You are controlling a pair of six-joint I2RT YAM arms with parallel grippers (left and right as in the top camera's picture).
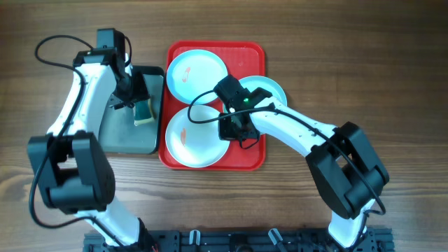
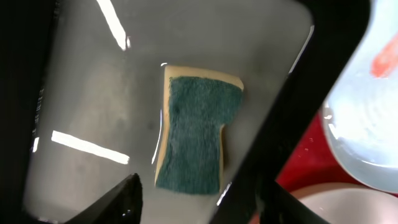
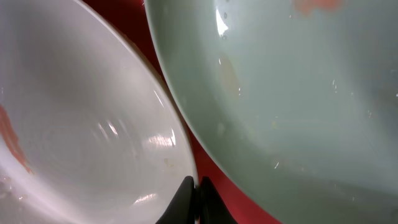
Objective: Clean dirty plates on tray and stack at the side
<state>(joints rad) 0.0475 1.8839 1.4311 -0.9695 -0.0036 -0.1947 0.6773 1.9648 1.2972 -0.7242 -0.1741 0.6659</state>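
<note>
Next, my left gripper pinches the green-and-yellow sponge (image 2: 198, 130) across its long sides at the narrower end (image 2: 190, 167), leaving the broad end free to wipe the smeared plate.
The red tray (image 1: 248, 157) holds three plates. A white plate (image 1: 197, 73) with a reddish smear lies at its far left. A second smeared white plate (image 1: 189, 140) lies in front, and a light teal plate (image 1: 269, 87) sits at the right, partly under my right arm. My right gripper (image 1: 232, 127) is shut on the near white plate's rim; the right wrist view shows its jaws (image 3: 196, 198) pinching the rim between the white plate (image 3: 81, 124) and the teal plate (image 3: 298, 93). My left gripper (image 1: 138, 103) hangs open over a green-and-yellow sponge (image 2: 198, 130).
The sponge (image 1: 144, 112) lies on a black-rimmed grey tray (image 1: 122, 133) that touches the red tray's left side. In the left wrist view the grey tray (image 2: 93, 93) looks wet, with the red tray (image 2: 305, 155) and a smeared plate (image 2: 367, 112) to its right. Bare wooden table surrounds both trays.
</note>
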